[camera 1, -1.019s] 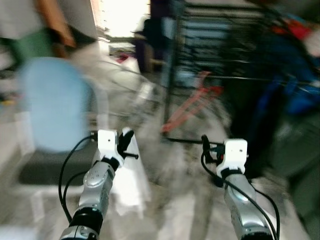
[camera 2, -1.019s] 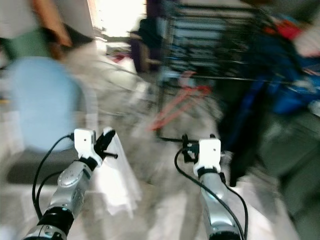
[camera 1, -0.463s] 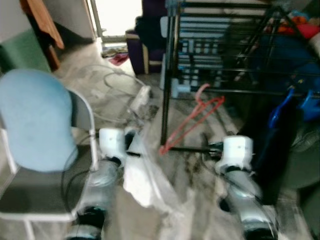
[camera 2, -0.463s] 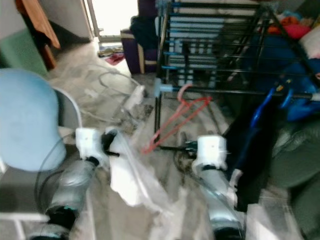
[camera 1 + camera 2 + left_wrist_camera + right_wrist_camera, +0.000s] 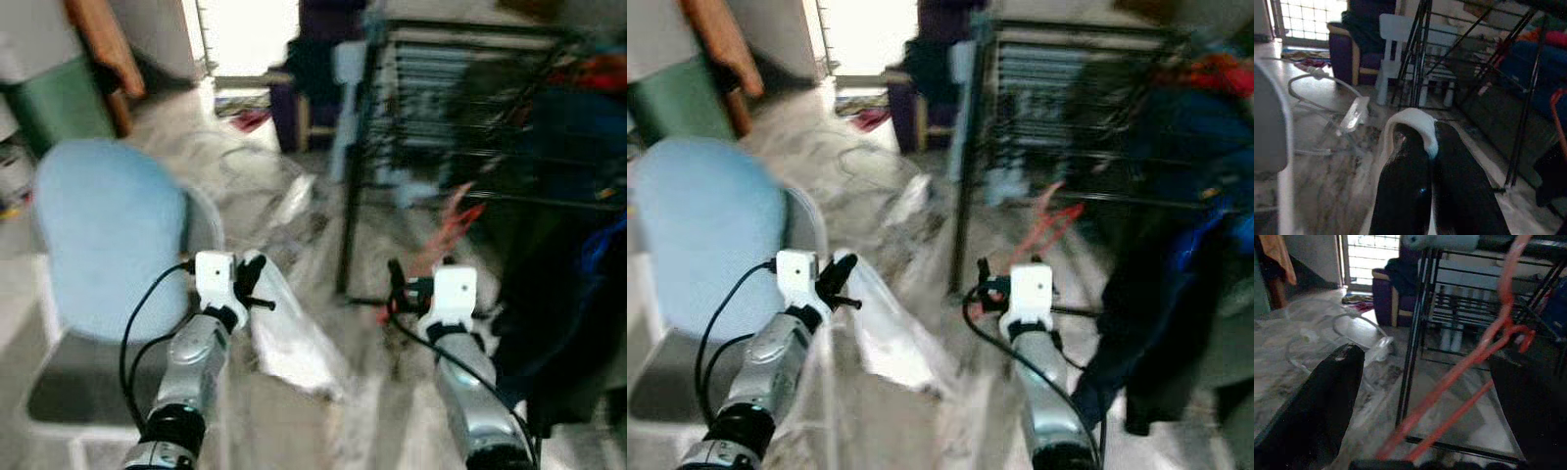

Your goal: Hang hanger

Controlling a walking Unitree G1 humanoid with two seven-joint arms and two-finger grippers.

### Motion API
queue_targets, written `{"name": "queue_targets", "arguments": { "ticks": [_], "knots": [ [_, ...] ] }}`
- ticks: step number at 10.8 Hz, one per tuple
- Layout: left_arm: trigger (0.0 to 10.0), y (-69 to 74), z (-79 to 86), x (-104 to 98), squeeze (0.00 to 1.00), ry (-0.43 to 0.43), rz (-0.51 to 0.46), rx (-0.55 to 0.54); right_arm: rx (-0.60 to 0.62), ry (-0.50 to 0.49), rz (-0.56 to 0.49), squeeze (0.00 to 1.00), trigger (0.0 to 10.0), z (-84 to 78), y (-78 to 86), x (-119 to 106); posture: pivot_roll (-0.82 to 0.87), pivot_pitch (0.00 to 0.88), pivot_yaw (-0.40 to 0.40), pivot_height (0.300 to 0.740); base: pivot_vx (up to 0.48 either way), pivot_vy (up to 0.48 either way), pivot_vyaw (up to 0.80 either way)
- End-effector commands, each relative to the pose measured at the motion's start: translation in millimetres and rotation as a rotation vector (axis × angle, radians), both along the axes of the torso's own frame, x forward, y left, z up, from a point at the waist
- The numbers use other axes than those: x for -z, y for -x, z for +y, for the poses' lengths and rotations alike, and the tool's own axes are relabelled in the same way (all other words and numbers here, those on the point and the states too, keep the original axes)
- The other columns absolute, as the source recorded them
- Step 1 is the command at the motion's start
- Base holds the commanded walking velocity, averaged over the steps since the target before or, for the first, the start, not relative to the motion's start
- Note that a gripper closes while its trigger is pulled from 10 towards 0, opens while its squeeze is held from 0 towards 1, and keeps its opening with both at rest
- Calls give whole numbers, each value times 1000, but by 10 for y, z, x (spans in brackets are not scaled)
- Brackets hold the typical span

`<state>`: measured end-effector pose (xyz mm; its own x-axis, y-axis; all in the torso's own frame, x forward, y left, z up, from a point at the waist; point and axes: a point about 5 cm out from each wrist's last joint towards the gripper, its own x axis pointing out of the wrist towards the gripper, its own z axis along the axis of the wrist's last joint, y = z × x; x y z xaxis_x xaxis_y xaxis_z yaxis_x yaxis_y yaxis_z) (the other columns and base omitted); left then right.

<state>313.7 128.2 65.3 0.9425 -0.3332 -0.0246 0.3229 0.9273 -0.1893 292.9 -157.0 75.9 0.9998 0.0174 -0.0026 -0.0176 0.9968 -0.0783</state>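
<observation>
The right gripper grabs the red hanger by its shoulder bar [image 5: 1444, 383] next, to ready it for hanging.
A red hanger [image 5: 1469, 360] stands tilted against the black drying rack [image 5: 345, 196], its hook up by the rack's rail. In the right wrist view it runs between the fingers of my right gripper [image 5: 1425, 357], which are spread wide; I cannot tell if they touch it. From the head, the right gripper [image 5: 397, 284] is just in front of the rack's corner post, with the hanger [image 5: 1053, 220] blurred beyond it. My left gripper [image 5: 1430, 132] is shut on a white cloth [image 5: 289, 333] that hangs down from it towards the floor.
A chair with a pale blue back [image 5: 108, 235] stands close on the left. Dark clothes [image 5: 1146, 323] hang from the rack on the right. A white tubular folding frame [image 5: 1352, 115] lies on the marble floor ahead, with a purple armchair [image 5: 1396, 289] behind.
The whole picture has swung and is blurred again, so the camera moved. Both arms keep the same raised pose, the left still holding the cloth. The hanger stays by the rack.
</observation>
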Motion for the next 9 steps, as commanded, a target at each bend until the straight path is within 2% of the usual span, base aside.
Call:
{"name": "queue_targets", "arguments": {
  "ticks": [1, 4, 6, 9],
  "knots": [
    [10000, -13, -69, -62, 0, 4, -30, 31, 30, -2, 8, 0, 10000, -70, 1, 7, -85, 0, -10, 740, 0, 0, 0],
    [10000, 3, -115, -52, 0, 7, -21, 55, 45, -26, 12, 0, 10000, -36, -110, -39, -90, 0, -6, 740, 0, 0, 0],
    [10000, -7, -140, -64, 0, 11, -23, 71, 24, -16, 18, 0, 10000, 54, -240, -92, -85, 0, -5, 740, 0, 0, 0],
    [10000, 8, -153, -58, 0, 16, -19, 76, 92, 2, 73, 0, 10000, -58, -385, -89, -74, 2, -10, 740, 0, 0, 0]
  ]
}}
